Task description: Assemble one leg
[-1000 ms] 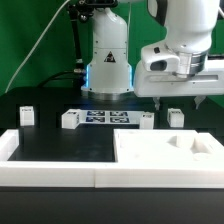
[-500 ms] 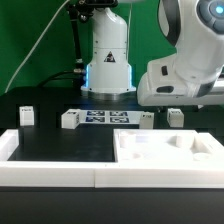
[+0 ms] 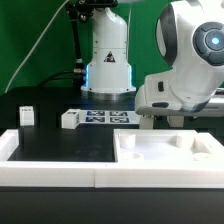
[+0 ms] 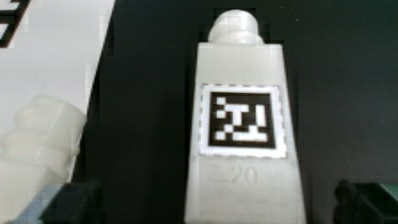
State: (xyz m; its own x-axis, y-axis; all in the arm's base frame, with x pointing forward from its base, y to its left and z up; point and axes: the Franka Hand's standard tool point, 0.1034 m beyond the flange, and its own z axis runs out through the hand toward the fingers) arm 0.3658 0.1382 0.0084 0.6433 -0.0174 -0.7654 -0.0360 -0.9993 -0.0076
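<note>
My gripper's fingers are beside the leg's near end (image 4: 246, 200), low by the black table. My gripper needs to close on the leg, and it would hold the leg now.
In the wrist view a leg (image 4: 240, 120), a white post with a black-and-white tag and a rounded tip, lies flat on the black table. My gripper (image 4: 217, 205) is open directly over it. The dark fingertips (image 4: 71, 205) stand on either side of the leg's near end, apart from it. In the exterior view the arm's white hand (image 3: 172, 95) is low on the exterior view's right and hides this leg. Two other legs (image 3: 26, 116) (image 3: 69, 119) lie flat on the exterior view's left.
The large white panel (image 3: 170, 150) with recessed corners lies in front of the hand. The marker board (image 3: 105, 118) lies mid-table and shows at a corner of the wrist view (image 4: 9, 20). Another white part (image 4: 39, 140) lies beside the leg.
The arm has come down. Its hand now covers the two small white parts on the right that showed before.
</note>
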